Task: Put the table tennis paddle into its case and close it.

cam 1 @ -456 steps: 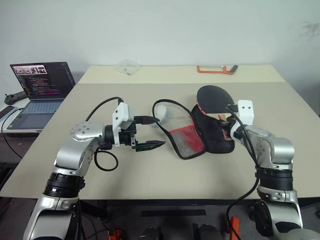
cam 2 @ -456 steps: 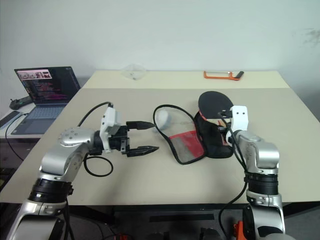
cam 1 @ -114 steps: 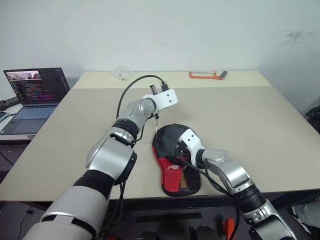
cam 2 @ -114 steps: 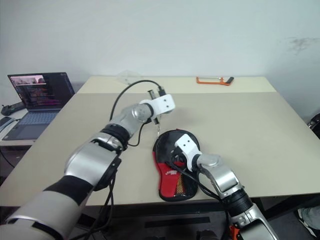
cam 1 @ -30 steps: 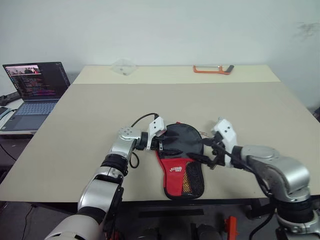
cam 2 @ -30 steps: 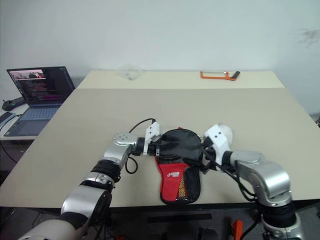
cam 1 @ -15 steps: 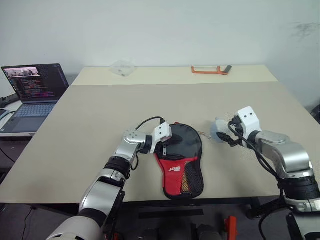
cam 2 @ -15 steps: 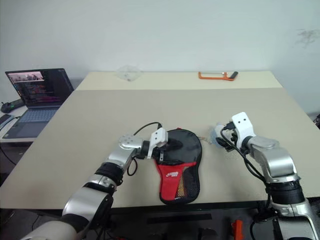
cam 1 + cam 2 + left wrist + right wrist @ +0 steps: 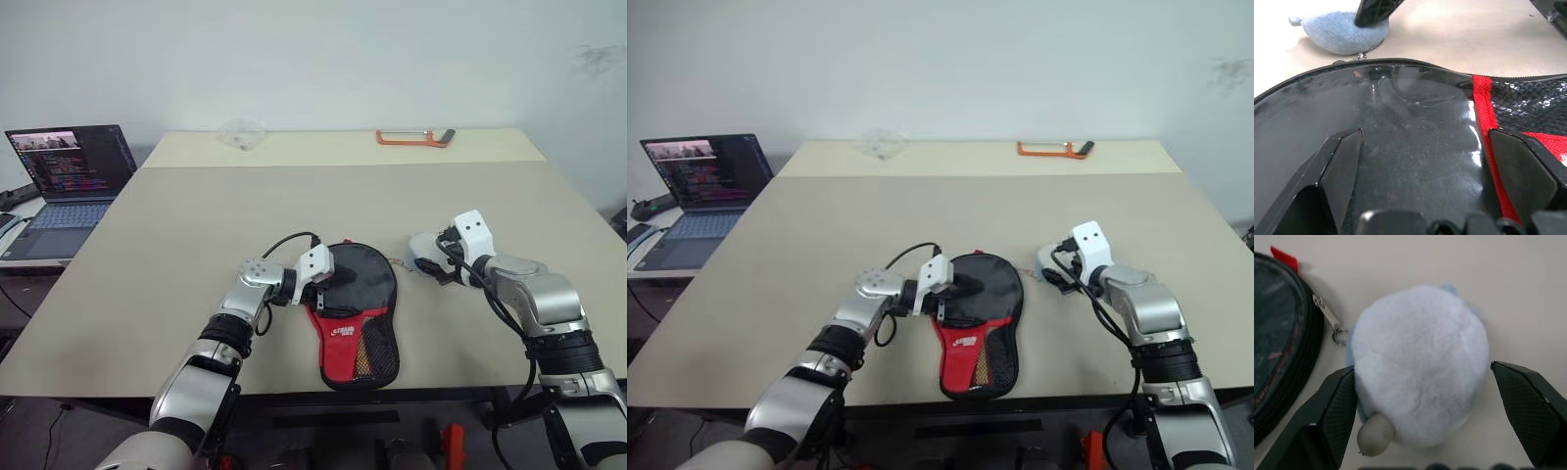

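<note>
The white and blue plush toy (image 9: 423,249) (image 9: 1420,362) is between my fingers, which are low over the table. My right gripper would hold it by closing now, so I should close.
The case (image 9: 355,294) lies flat near the table's front edge, round black end away from me and red mesh end (image 9: 361,345) toward me, zipped round. The table tennis paddle is hidden. My left gripper (image 9: 328,287) hovers open over the case's left side; in the left wrist view its fingers (image 9: 1341,161) stand wide apart over the glossy clear panel (image 9: 1410,127). A fluffy white and blue plush toy (image 9: 1420,362) hangs by a small chain (image 9: 1328,317) from the case's right edge. My right gripper (image 9: 432,270) is open, one finger (image 9: 1336,413) on either side of the plush toy.
An open laptop (image 9: 69,174) stands on a side table at the far left. An orange-framed tool (image 9: 413,137) and a crumpled clear wrapper (image 9: 240,131) lie at the table's far end. Bare tabletop (image 9: 245,211) stretches beyond the case.
My right gripper has left the case's right edge and swung outward to the plush toy. The left gripper has stayed over the case.
</note>
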Robot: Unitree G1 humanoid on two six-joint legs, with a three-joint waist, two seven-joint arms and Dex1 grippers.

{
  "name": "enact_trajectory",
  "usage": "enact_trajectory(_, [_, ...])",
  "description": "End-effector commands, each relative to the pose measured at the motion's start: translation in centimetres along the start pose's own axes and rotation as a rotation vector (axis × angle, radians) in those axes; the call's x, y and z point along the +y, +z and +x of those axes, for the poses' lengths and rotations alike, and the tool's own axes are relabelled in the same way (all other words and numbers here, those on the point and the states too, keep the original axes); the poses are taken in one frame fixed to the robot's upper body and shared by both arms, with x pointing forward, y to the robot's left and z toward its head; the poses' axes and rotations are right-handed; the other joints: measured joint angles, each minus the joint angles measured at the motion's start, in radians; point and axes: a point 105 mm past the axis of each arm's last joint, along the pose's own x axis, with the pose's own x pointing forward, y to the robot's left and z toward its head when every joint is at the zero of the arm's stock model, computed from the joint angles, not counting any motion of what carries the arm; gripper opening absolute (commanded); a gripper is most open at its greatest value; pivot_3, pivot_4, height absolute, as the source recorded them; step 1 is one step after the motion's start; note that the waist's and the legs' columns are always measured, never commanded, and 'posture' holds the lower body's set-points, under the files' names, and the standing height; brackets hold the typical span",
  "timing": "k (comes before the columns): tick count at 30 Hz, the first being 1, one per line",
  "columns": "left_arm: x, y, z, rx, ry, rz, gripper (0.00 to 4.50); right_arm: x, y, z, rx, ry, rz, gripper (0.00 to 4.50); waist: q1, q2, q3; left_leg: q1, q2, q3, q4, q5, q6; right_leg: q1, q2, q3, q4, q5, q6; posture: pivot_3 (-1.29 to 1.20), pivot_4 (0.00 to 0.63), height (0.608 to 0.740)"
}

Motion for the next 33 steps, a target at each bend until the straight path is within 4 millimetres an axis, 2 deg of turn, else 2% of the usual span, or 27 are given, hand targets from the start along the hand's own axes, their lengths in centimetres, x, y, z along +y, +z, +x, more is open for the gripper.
enact_trajectory(1, [-1.2,-1.4,0.4,0.049,-0.053,-0.023,4.5,-1.2,0.2,0.1,0.002,-0.052,-0.037,4.1,0.0,0.0,0.0,0.0,0.0,0.0,0.0,0.0,0.0,0.0,0.0,0.0,0.0,0.0,0.0,0.0,0.15,0.74])
enact_trajectory(3, [-1.3,-1.4,0.4,0.047,-0.063,-0.032,4.5,-1.4,0.2,0.2,0.006,-0.061,-0.039,3.61,0.0,0.0,0.0,0.001,0.0,0.0,0.0,0.0,0.0,0.001,0.0,0.0,0.0,0.0,0.0,0.0,0.15,0.74])
enact_trajectory(9, [-0.8,-2.3,0.2,0.083,-0.043,-0.05,4.5,-2.0,0.5,0.2,-0.006,-0.093,-0.032,1.74,0.0,0.0,0.0,0.01,0.0,-0.001,-0.001,-0.002,0.003,0.009,0.0,-0.001,-0.002,0.0,0.0,0.0,0.15,0.74])
enact_trajectory(11, [-0.8,-2.7,0.3,0.096,-0.036,-0.062,4.5,-2.0,0.6,-0.4,-0.008,-0.089,-0.042,1.16,0.0,0.0,0.0,0.01,0.0,-0.001,0.0,-0.002,0.004,0.01,0.0,-0.001,-0.001,0.0,0.0,0.0,0.15,0.74])
enact_trajectory(13, [-0.6,-3.0,0.7,0.09,-0.018,-0.12,4.5,-1.9,0.4,-1.9,0.001,-0.069,-0.066,0.82,0.006,0.001,-0.001,0.011,0.0,-0.001,0.0,-0.002,0.004,0.011,0.0,-0.001,-0.001,0.0,0.0,0.0,0.15,0.74])
enact_trajectory(15, [-0.4,-3.1,1.0,0.088,-0.002,-0.16,4.5,-1.5,-0.2,-3.5,0.028,-0.038,-0.096,0.66,0.012,0.001,-0.001,0.011,0.0,-0.002,0.0,-0.002,0.004,0.012,0.0,-0.003,-0.001,0.0,0.0,0.0,0.15,0.74])
enact_trajectory(19, [-0.3,-3.2,2.0,0.107,0.007,-0.161,4.5,-0.8,-1.7,-6.5,0.086,-0.009,-0.121,0.65,0.023,0.001,-0.001,0.012,0.0,-0.002,0.001,-0.002,0.004,0.014,0.0,-0.003,-0.002,0.0,0.001,0.0,0.15,0.74])
enact_trajectory(22, [-0.2,-2.9,3.1,0.11,0.009,-0.157,4.5,1.1,-2.6,-8.2,0.115,0.044,-0.119,0.65,0.033,0.001,-0.002,0.013,0.0,-0.003,0.001,-0.002,0.005,0.016,-0.001,-0.004,-0.001,0.0,0.001,0.0,0.15,0.74])
enact_trajectory(26, [-0.4,-2.5,4.2,0.117,-0.008,-0.14,4.5,3.7,-3.3,-9.4,0.134,0.113,-0.104,0.65,0.038,0.001,-0.002,0.014,0.0,-0.004,0.002,-0.002,0.006,0.019,-0.001,-0.005,-0.003,0.0,0.004,0.0,0.15,0.74])
enact_trajectory(30, [-0.7,-2.1,5.3,0.125,-0.028,-0.125,4.5,6.7,-4.7,-11.4,0.184,0.217,-0.09,0.65,0.045,0.001,-0.002,0.019,0.001,-0.007,0.001,-0.002,0.007,0.029,-0.001,-0.01,-0.008,-0.002,0.008,0.0,0.15,0.74])
enact_trajectory(33, [-1.1,-2.2,5.7,0.131,-0.054,-0.128,4.5,7.7,-6.0,-13.4,0.238,0.26,-0.079,0.65,0.054,0.001,-0.002,0.02,0.0,-0.013,-0.001,-0.002,0.007,0.034,-0.001,-0.017,-0.016,-0.001,0.007,0.0,0.15,0.74])
